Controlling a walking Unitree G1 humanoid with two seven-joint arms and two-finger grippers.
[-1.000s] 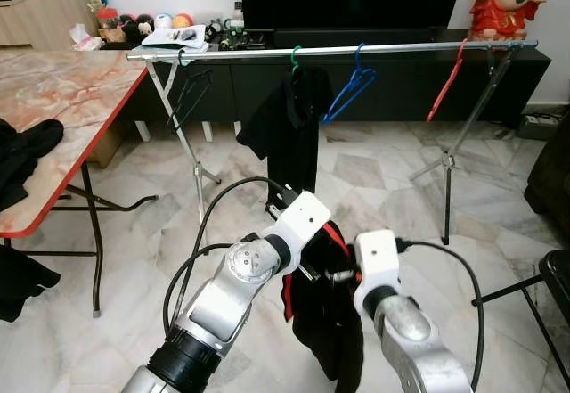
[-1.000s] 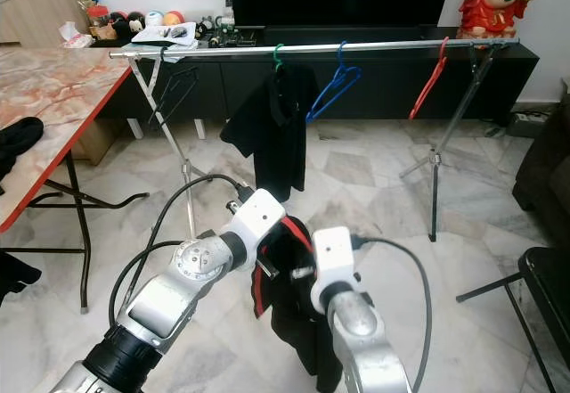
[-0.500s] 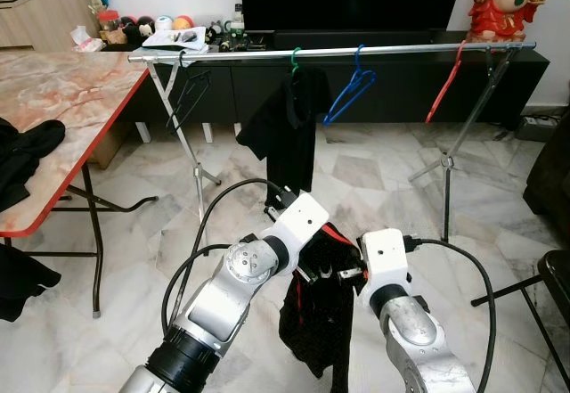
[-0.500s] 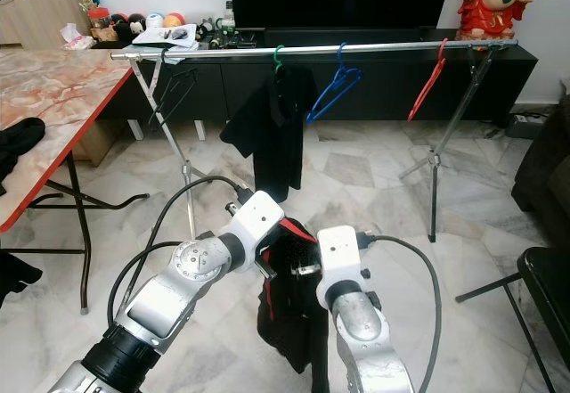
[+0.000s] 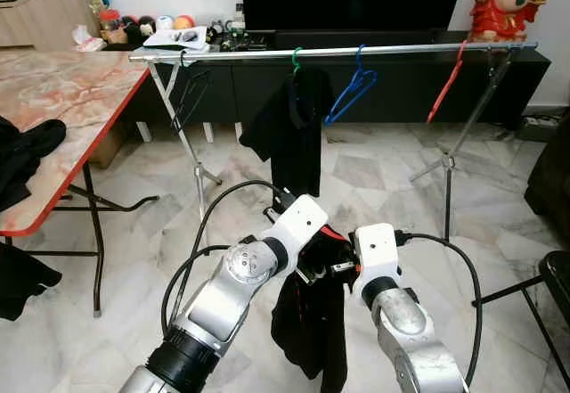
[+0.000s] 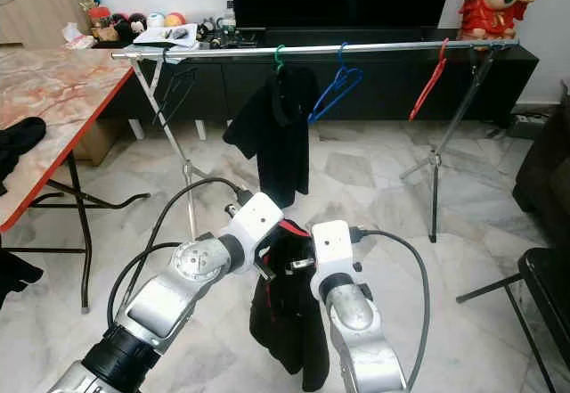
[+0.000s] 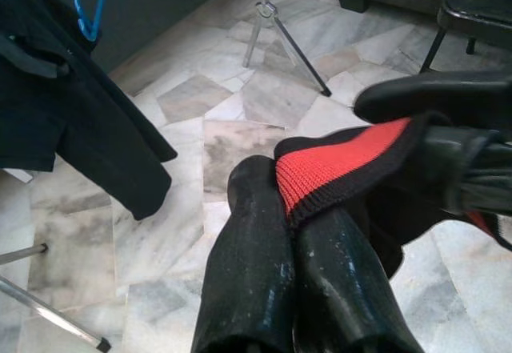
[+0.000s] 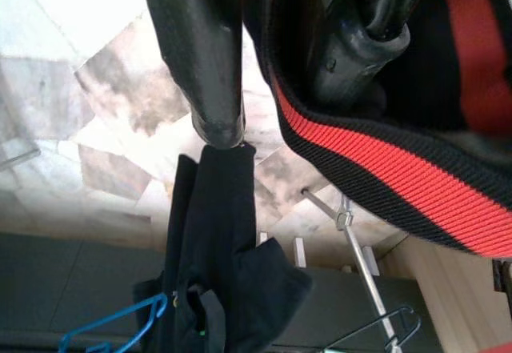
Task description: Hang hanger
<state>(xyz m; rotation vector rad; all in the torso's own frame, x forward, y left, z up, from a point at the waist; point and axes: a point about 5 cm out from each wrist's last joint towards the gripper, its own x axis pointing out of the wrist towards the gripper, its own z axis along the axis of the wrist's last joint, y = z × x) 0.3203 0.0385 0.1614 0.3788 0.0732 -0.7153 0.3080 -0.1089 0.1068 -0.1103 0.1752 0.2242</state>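
Note:
My right gripper needs to grab the garment by the collar edge (image 5: 338, 266) next. The collar edge stands open around one finger while the garment's body (image 5: 310, 331) hangs slack.
A black garment (image 5: 307, 322) with a red-striped collar (image 7: 344, 165) hangs low in front of me between both grippers. My left gripper (image 5: 317, 265) is shut, its fingers (image 7: 272, 265) pressed together with the collar's edge at their tips. My right gripper (image 5: 344, 268) faces it from the right and stands open. One of its fingers (image 8: 200, 49) is bare, and the collar (image 8: 376, 161) loops over the other. Beyond them a silver rail (image 5: 392, 50) carries a black shirt (image 5: 289, 130) on a green hanger, a blue hanger (image 5: 352, 85), a red hanger (image 5: 448, 81) and a black hanger (image 5: 189, 99).
A marble-topped folding table (image 5: 71, 90) stands at the left with dark clothes (image 5: 22, 157) on it. The rail's tripod legs (image 5: 448, 166) spread over the tiled floor. A dark chair (image 5: 557, 277) sits at the right edge, and a black TV cabinet (image 5: 374, 90) stands behind the rail.
My right gripper has drawn in closer to the left one. The garment has bunched and hangs straighter beneath them. The view has barely shifted.

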